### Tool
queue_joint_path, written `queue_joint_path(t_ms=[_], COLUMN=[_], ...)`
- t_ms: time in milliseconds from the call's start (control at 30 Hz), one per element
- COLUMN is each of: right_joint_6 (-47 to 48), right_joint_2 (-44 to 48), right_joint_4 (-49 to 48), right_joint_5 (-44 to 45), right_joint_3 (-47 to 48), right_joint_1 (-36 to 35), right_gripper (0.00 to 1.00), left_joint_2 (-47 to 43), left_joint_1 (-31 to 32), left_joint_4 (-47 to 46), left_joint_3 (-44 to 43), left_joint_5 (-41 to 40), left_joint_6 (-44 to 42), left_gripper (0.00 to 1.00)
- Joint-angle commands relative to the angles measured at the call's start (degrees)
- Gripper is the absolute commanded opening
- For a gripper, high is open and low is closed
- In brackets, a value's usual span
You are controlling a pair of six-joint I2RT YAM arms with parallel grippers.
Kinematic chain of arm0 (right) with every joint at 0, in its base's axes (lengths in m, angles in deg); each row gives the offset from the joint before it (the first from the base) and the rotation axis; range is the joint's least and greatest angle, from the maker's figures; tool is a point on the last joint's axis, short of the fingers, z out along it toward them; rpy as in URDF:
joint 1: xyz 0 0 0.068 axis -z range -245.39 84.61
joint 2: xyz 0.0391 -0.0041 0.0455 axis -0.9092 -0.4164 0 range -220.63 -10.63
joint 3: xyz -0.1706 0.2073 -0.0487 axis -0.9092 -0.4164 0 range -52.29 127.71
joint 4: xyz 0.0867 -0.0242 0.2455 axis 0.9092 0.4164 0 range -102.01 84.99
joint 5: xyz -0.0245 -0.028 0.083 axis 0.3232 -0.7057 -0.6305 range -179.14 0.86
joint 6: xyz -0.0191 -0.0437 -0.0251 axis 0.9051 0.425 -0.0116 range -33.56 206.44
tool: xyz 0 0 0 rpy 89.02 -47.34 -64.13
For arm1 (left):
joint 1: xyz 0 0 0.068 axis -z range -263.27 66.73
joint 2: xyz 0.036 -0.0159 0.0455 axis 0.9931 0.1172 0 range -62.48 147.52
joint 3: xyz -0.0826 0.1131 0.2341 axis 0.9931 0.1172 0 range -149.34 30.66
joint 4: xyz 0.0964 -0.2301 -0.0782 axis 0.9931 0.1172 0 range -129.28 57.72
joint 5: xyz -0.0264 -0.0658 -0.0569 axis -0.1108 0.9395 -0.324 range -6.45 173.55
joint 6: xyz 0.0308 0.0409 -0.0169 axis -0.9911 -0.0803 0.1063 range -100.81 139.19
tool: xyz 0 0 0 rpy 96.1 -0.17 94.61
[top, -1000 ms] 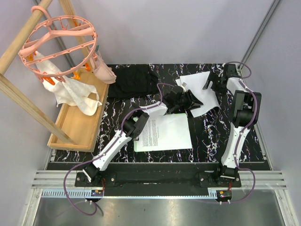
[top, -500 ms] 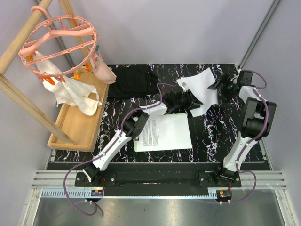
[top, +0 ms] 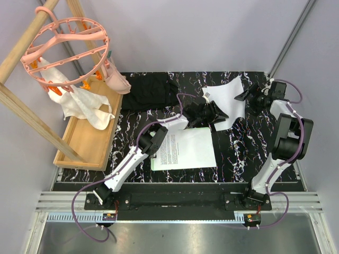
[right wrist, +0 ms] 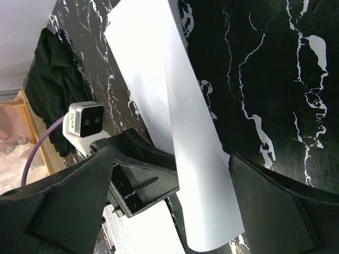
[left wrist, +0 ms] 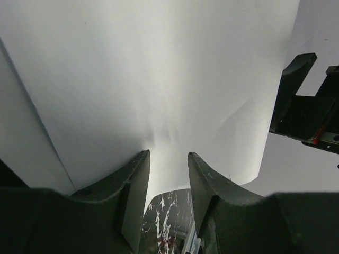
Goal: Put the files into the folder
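My right gripper pinches the white sheet's curled edge next, opposite my left gripper, so the rest of the sheet stays free to enter the folder.
A blank white sheet lies curled at the back right of the marble table. My left gripper sits at its near-left edge. Its jaws stand slightly apart, open, and the sheet arches over and past the fingertips. My right gripper is at the sheet's right edge. It is wide open, with the curled sheet between its fingers but not pinched. A printed sheet lies in front on the folder, which shows only a pale edge.
Black fabric lies at the back centre. On the left are a wooden tray with a white rag and a pink hanger ring on a wooden frame. The table's right edge is close to the right arm.
The right arm swung outward to the right, its gripper moving right along the back. The blank sheet went from spread flat to narrower and curled upward. The left arm barely moved.
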State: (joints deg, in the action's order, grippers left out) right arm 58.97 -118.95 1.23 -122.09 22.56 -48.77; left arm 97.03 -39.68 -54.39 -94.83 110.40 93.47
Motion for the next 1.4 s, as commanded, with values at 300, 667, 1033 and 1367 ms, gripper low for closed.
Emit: queue_joint_path(t_ms=[300,667,1033,1367], right_joint_6=[-1.63,-2.33,-5.41,1.62], right_joint_2=[7.77,4.34,2.76,3.44], right_joint_4=[-1.63,-1.98,-4.17,2.30], right_joint_5=[-0.89,-0.45,8.51,7.64], right_joint_3=[-1.28,-1.55,-6.29,4.77], right_joint_1=[-0.19,-0.10,-0.19,-0.19], right_gripper=[1.00,1.00,0.90,0.00], left_joint_2=[1.95,2.39,1.60,-19.90], left_joint_1=[-0.44,-0.44,-0.44,-1.49], left_joint_4=[-0.27,0.00,1.92,7.81], left_joint_3=[-0.10,-0.81,-2.47,5.68], left_joint_5=[0.92,1.01,1.54,6.81], left_joint_6=[-0.28,-0.19,-2.55,-14.85], left_gripper=[0.41,0.41,0.44,0.68])
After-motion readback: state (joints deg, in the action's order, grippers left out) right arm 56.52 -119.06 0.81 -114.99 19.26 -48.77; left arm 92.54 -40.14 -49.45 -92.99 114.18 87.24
